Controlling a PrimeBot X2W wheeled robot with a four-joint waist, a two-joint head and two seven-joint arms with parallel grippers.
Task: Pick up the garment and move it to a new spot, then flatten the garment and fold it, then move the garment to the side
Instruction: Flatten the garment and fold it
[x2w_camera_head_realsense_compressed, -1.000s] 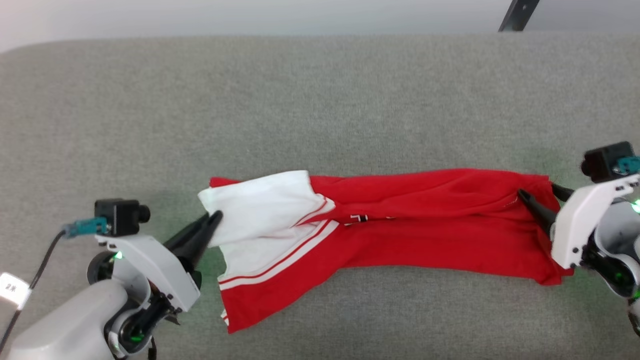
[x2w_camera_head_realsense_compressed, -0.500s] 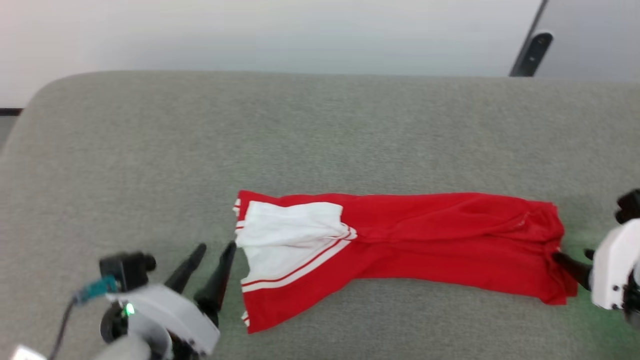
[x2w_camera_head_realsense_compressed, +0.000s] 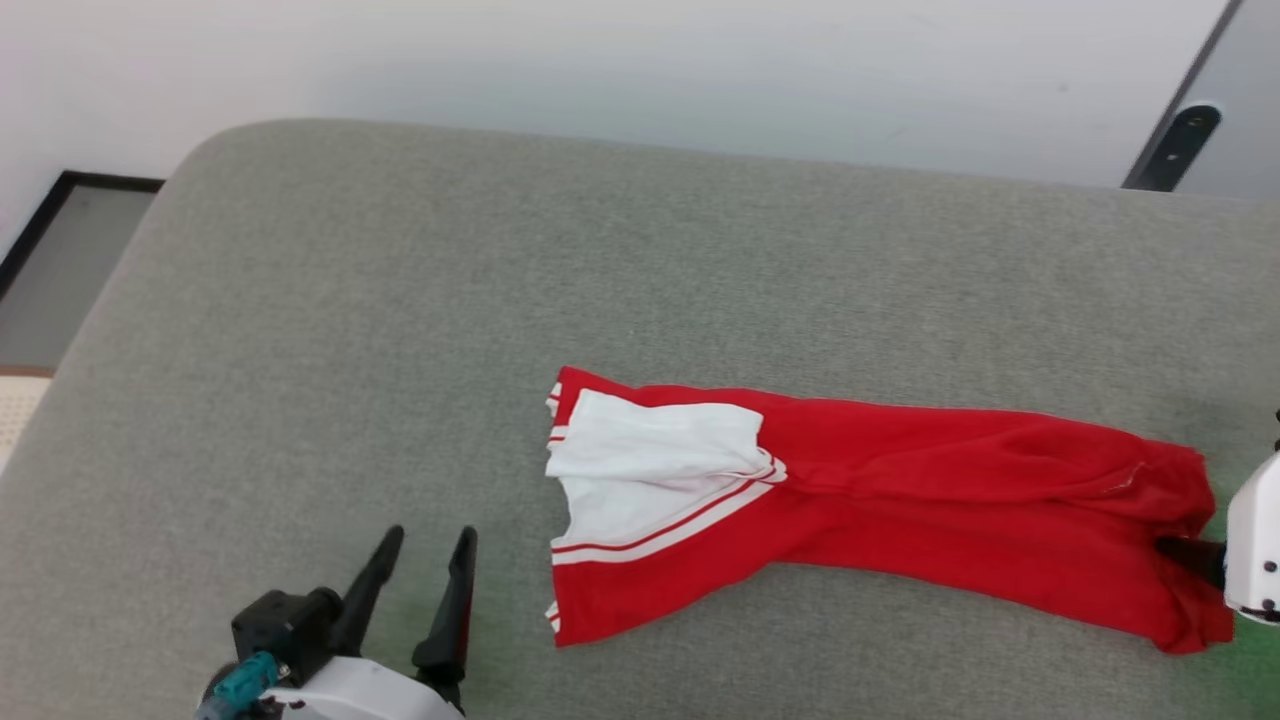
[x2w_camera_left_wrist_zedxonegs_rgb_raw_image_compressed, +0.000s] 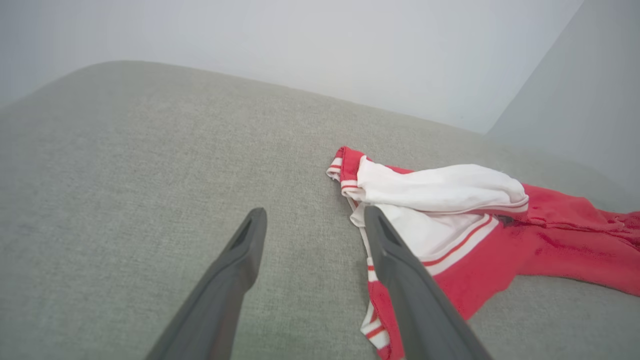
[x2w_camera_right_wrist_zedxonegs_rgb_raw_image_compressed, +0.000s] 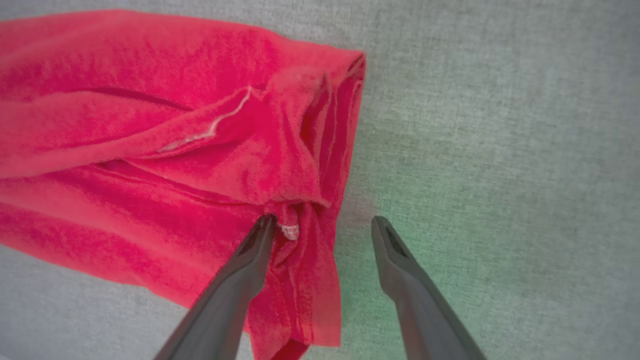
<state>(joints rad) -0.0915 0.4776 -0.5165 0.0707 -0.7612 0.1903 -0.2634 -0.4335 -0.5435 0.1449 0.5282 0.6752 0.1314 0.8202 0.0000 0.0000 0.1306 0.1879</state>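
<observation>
I should next grab the garment's bunched red hem end (x2w_camera_head_realsense_compressed: 1182, 516) with my right gripper. Then I can fold the garment's long piece (x2w_camera_head_realsense_compressed: 888, 480) shorter.
The garment (x2w_camera_head_realsense_compressed: 900, 500) lies as a long red strip across the grey cushioned surface, its white sleeve (x2w_camera_head_realsense_compressed: 650, 465) with red stripes on top at the left end. My left gripper (x2w_camera_head_realsense_compressed: 430, 540) stands open at the lower left, a short way left of that end and apart from the cloth. In the left wrist view the left gripper (x2w_camera_left_wrist_zedxonegs_rgb_raw_image_compressed: 315, 215) frames bare surface, with the sleeve (x2w_camera_left_wrist_zedxonegs_rgb_raw_image_compressed: 440, 187) just to the right. My right gripper (x2w_camera_right_wrist_zedxonegs_rgb_raw_image_compressed: 324, 222) is open at the garment's (x2w_camera_right_wrist_zedxonegs_rgb_raw_image_compressed: 175, 150) right end. One finger (x2w_camera_right_wrist_zedxonegs_rgb_raw_image_compressed: 250, 265) lies over the red hem, and the other is over bare surface.
The grey surface (x2w_camera_head_realsense_compressed: 400, 300) has a rounded far-left corner, with floor (x2w_camera_head_realsense_compressed: 60, 260) beyond its left edge. A pale wall runs behind it. A dark slanted bar (x2w_camera_head_realsense_compressed: 1185, 140) stands at the upper right. Wide bare surface lies left of and behind the garment.
Both grippers have opened and let go of the garment's ends. The left one has drawn back from the sleeve, which now lies flatter. The head camera has moved, shifting the whole picture.
</observation>
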